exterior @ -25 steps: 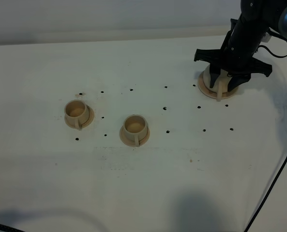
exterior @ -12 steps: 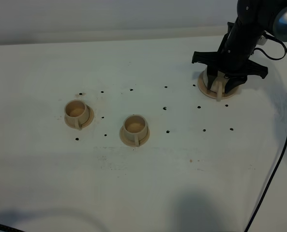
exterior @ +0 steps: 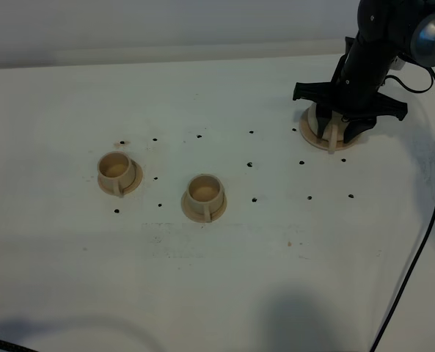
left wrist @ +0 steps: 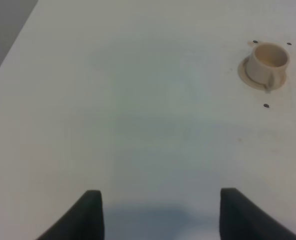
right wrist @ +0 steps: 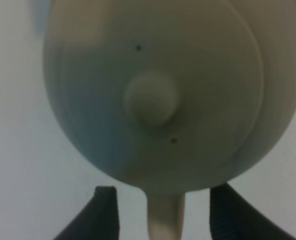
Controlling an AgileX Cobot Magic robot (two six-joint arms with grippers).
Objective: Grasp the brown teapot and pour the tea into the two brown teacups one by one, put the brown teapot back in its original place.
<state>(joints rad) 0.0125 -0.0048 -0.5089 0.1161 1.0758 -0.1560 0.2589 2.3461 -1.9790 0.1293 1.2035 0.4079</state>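
The teapot's handle is between both fingers and level with them in the right wrist view, so the right gripper should close on the handle.
The brown teapot (exterior: 325,119) stands on its round tan coaster (exterior: 309,136) at the back right, mostly hidden under my right gripper (exterior: 340,122). From above, the right wrist view shows the teapot's lid and knob (right wrist: 150,97). Its loop handle (right wrist: 164,222) lies between the two fingers (right wrist: 104,212), which stand apart on either side without touching it. The two brown teacups (exterior: 117,171) (exterior: 204,194) sit on saucers at the left and centre. My left gripper (left wrist: 160,215) is open over bare table, with one teacup (left wrist: 267,62) farther off.
The white table (exterior: 224,271) carries small black dots around the cups. A black cable (exterior: 422,242) runs down the right side. The table's far edge (exterior: 166,55) meets a grey wall.
My right arm has come down slightly over the teapot. The fingers keep the same spread, and the teapot and cups have not moved.
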